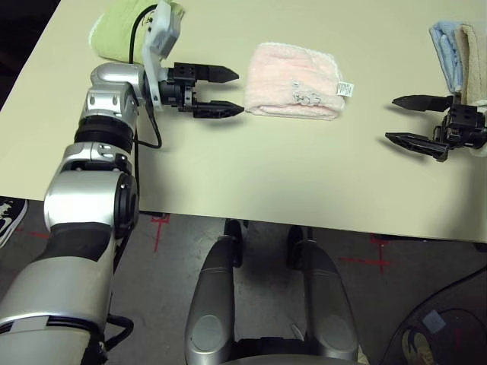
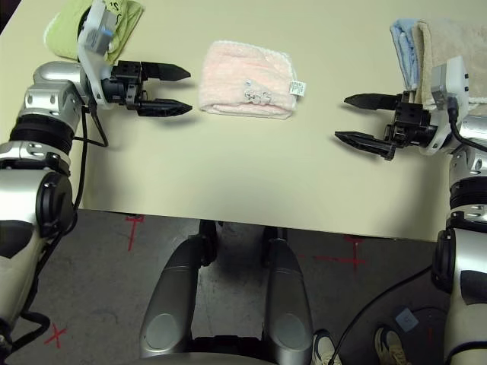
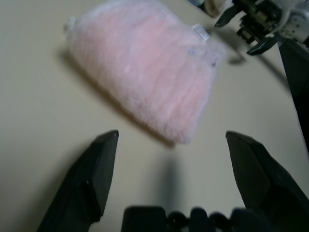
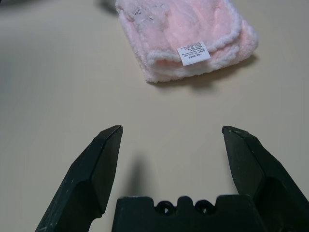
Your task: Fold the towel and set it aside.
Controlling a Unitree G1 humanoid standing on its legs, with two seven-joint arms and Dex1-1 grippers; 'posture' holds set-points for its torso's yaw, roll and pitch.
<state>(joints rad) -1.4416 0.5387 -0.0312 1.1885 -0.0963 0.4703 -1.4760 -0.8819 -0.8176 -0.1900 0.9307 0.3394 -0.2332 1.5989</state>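
Note:
My left gripper should next grab the folded edge of the towel across from the care tag, because the towel's stacked layers stick up thick and soft from the table.
The pale pink towel (image 1: pixel 294 90) lies folded into a thick rectangle at the middle back of the table, its white care tag (image 1: pixel 345 89) at the right end and a small embroidered motif on top. My left gripper (image 1: pixel 228 92) stands open just left of the towel, its fingers pointing at it with a small gap between. My right gripper (image 2: pixel 350 118) is open too, well to the right of the towel and a little nearer the front edge. The towel (image 4: pixel 186 36) lies ahead of the right fingers in the right wrist view, apart from them.
A light green towel (image 1: pixel 122 30) lies at the back left behind my left wrist. Folded light blue (image 2: pixel 403 42) and beige (image 2: pixel 449 46) towels sit at the back right beside my right wrist. The table's front edge (image 1: pixel 304 224) runs well below both grippers.

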